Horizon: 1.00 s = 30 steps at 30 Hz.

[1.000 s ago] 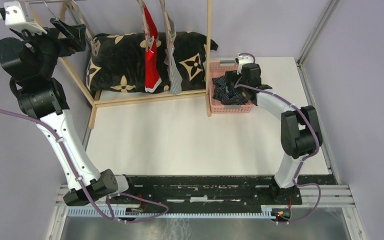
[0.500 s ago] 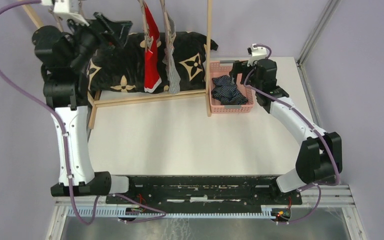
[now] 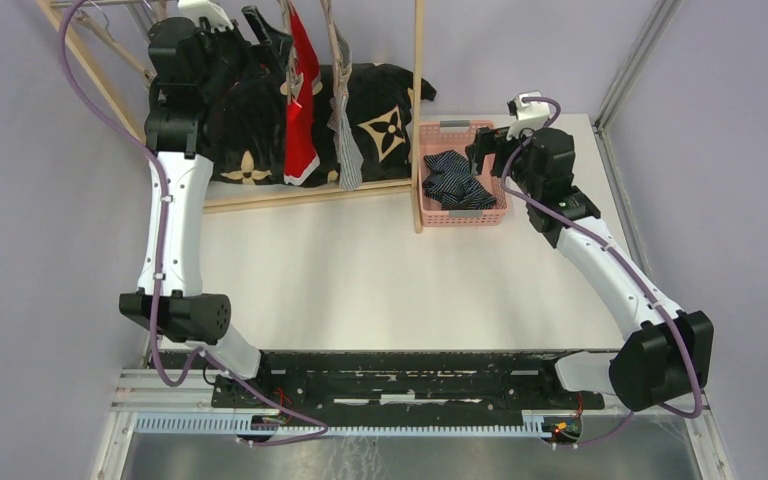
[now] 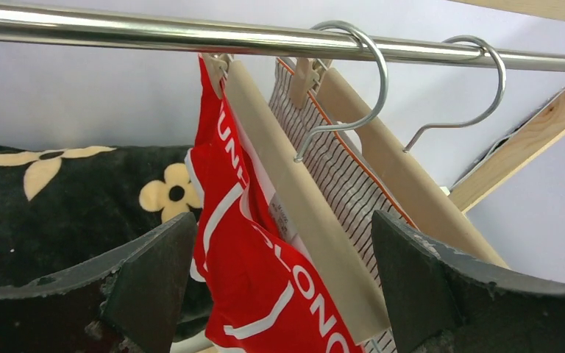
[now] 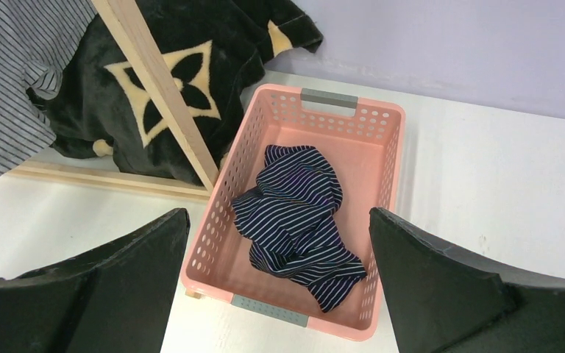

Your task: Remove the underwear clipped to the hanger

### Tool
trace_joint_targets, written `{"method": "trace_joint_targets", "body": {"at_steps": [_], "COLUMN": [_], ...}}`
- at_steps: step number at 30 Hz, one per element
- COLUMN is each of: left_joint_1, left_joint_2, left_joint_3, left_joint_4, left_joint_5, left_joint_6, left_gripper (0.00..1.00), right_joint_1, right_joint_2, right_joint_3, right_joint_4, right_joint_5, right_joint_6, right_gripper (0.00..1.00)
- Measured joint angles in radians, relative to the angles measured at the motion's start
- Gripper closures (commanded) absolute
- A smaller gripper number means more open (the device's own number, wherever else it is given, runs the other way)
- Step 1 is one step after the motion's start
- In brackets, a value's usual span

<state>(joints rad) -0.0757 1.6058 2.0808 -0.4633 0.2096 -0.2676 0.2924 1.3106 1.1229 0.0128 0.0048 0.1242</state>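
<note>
I should use my left gripper to grab the red underwear's hanger by its wooden bar's near end [image 3: 290,84] [image 4: 353,300], so the hanger's hook and clips stay free for unclipping.
The red underwear [image 3: 302,112] with white lettering hangs clipped to a wooden hanger [image 4: 301,198] on the metal rod [image 4: 154,31]. The grey striped underwear [image 3: 346,140] hangs on a second hanger [image 4: 404,173] just right of it. My left gripper [image 3: 265,28] is open up at the rod, and in the left wrist view [image 4: 283,243] its jaws stand either side of the red underwear [image 4: 257,279] and its hanger without touching them. The navy striped underwear [image 5: 298,213] lies crumpled in the pink basket [image 5: 386,121]. My right gripper [image 5: 278,220] is open and empty above the basket [image 3: 460,218].
A black cushion with beige flower marks [image 3: 230,120] lies behind the hanging clothes inside the wooden rack. The rack's upright post [image 3: 418,120] stands against the basket's left side. A metal frame post [image 3: 630,60] runs along the right of the white table [image 3: 360,270].
My left arm has swung right along the rod, from the rack's left end to the red underwear. My right gripper has drawn back up and right from the basket, with the navy underwear left inside.
</note>
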Motion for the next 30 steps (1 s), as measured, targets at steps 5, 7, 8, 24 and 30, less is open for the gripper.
{"method": "trace_joint_targets", "body": {"at_steps": [5,7,8,24,30], "left_joint_1": [-0.029,-0.038,-0.04,-0.051,-0.051], "left_joint_2": [0.037,0.039,0.039,0.054,0.058], "left_joint_3": [0.041,0.047,0.048,0.038,0.019], "left_joint_4": [0.004,0.007,0.009,0.008,0.009], "left_joint_5": [-0.019,-0.024,-0.024,-0.068,-0.082], "left_joint_6": [0.0,0.0,0.0,0.04,0.053], "left_gripper": [0.07,0.07,0.07,0.44,0.59], "right_joint_1": [0.0,0.002,0.002,0.007,0.009], "right_joint_2": [-0.007,-0.007,-0.007,-0.006,-0.008], "right_joint_3": [-0.002,-0.004,-0.006,-0.009,-0.014], "right_joint_4": [-0.016,-0.022,-0.024,-0.036,-0.036], "right_joint_5": [0.0,0.0,0.001,0.006,0.006], "right_joint_6": [-0.014,-0.018,-0.018,-0.037,-0.042], "right_gripper": [0.0,0.0,0.0,0.01,0.01]}}
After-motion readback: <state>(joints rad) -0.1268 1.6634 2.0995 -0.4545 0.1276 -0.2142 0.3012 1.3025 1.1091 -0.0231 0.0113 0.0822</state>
